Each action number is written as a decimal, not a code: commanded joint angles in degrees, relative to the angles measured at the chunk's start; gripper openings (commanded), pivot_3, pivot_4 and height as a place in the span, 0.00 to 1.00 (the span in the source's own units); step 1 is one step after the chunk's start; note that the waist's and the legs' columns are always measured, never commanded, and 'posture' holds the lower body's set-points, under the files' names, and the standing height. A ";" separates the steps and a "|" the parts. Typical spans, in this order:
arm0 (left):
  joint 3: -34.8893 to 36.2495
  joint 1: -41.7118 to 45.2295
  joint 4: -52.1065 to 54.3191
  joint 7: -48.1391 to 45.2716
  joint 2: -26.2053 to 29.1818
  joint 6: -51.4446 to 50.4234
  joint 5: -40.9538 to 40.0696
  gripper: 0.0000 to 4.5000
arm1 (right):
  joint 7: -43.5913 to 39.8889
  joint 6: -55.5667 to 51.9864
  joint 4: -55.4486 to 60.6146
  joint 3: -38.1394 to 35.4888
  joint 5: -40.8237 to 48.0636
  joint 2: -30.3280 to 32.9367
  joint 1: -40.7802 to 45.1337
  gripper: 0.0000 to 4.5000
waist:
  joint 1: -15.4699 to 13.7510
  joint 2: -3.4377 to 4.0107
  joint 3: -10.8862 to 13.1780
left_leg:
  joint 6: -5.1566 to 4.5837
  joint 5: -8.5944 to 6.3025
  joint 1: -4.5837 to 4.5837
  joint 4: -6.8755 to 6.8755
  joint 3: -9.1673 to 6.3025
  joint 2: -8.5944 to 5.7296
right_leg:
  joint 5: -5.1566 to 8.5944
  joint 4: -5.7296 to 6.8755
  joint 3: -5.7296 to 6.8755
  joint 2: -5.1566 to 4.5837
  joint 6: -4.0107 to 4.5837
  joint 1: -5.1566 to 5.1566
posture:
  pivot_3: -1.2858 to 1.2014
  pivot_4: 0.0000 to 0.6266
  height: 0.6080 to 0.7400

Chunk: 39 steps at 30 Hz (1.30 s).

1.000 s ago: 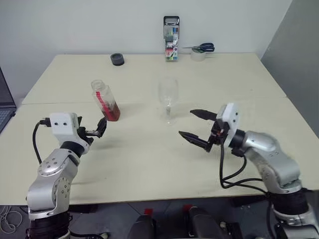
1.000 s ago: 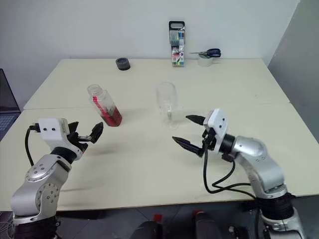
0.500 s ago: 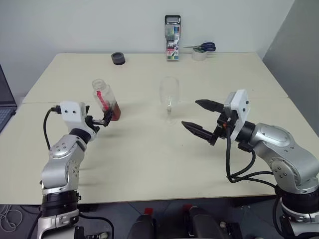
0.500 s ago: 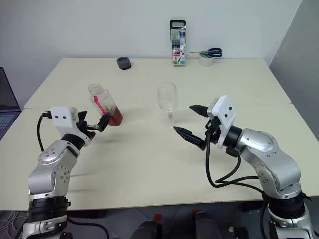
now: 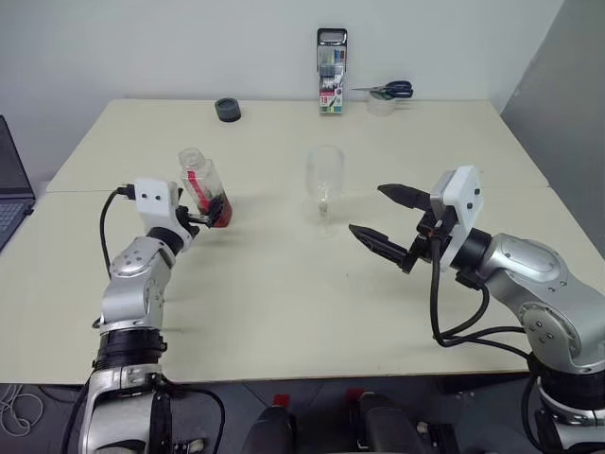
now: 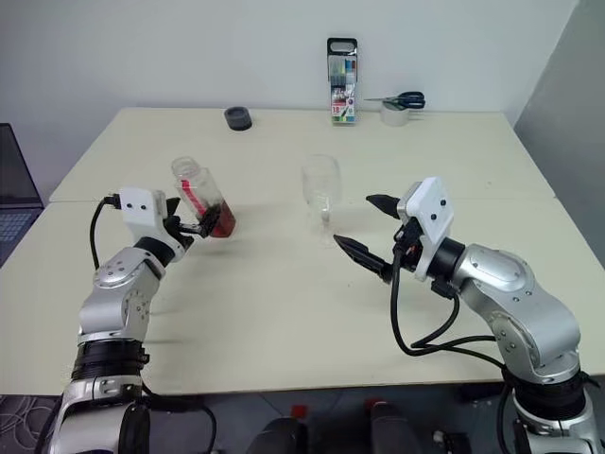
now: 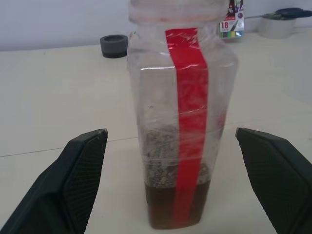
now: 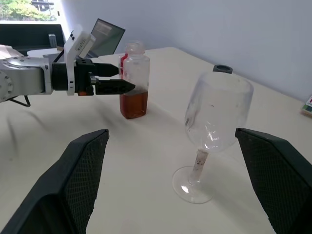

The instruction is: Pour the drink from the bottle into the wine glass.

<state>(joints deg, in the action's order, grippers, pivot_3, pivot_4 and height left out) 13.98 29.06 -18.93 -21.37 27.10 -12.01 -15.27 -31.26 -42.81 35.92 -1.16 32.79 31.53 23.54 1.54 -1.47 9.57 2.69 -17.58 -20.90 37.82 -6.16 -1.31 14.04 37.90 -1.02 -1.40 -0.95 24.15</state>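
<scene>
I should next grab the bottle with my left gripper by the flat sides of its lower body to pour, because the bottle's shoulders slope up to a round neck (image 5: 194,165).
The bottle (image 5: 202,183) stands on the left half of the table, clear with a red label strip, and the reddish-brown drink (image 7: 175,208) fills its lowest part. My left gripper (image 7: 170,134) is open and level, with one finger on each side of the bottle's lower body and a gap on both sides. The empty wine glass (image 5: 323,183) stands upright mid-table. To its right, above the table, my right gripper (image 5: 367,210) is open and points toward the glass with nothing between its fingers. The right wrist view takes in the wine glass (image 8: 217,114), the bottle (image 8: 134,80) and the left gripper (image 8: 114,78).
A black tape roll (image 5: 227,110), a marker pack (image 5: 331,71) and scissors on a white roll (image 5: 383,94) sit along the table's far edge. A laptop (image 5: 13,189) lies at the far left. A seam crosses the cream table (image 5: 284,303).
My left gripper has moved forward until its open fingers flank the bottle. My right gripper has risen slightly and stayed open. Bottle and glass have not moved.
</scene>
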 commanded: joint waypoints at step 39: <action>-11.93 22.82 -19.97 -8.14 4.99 22.65 16.32 0.37 | 2.63 15.11 -7.87 2.21 -8.34 -4.56 -0.95 1.00 | 0.06 -0.08 0.04 | -0.01 0.00 -0.08 0.13 0.06 -0.10 | 0.00 0.12 0.15 0.11 -0.01 0.00 | 0.52 0.24 1.00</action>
<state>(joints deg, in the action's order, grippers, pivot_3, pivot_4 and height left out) 2.55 49.54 -41.98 -28.85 30.78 8.16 -0.06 -28.71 -30.36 27.64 1.51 25.39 27.49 21.28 1.61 -1.55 9.61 2.68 -17.58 -20.98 37.95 -6.10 -1.41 14.04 38.02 -0.90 -1.28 -0.96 24.16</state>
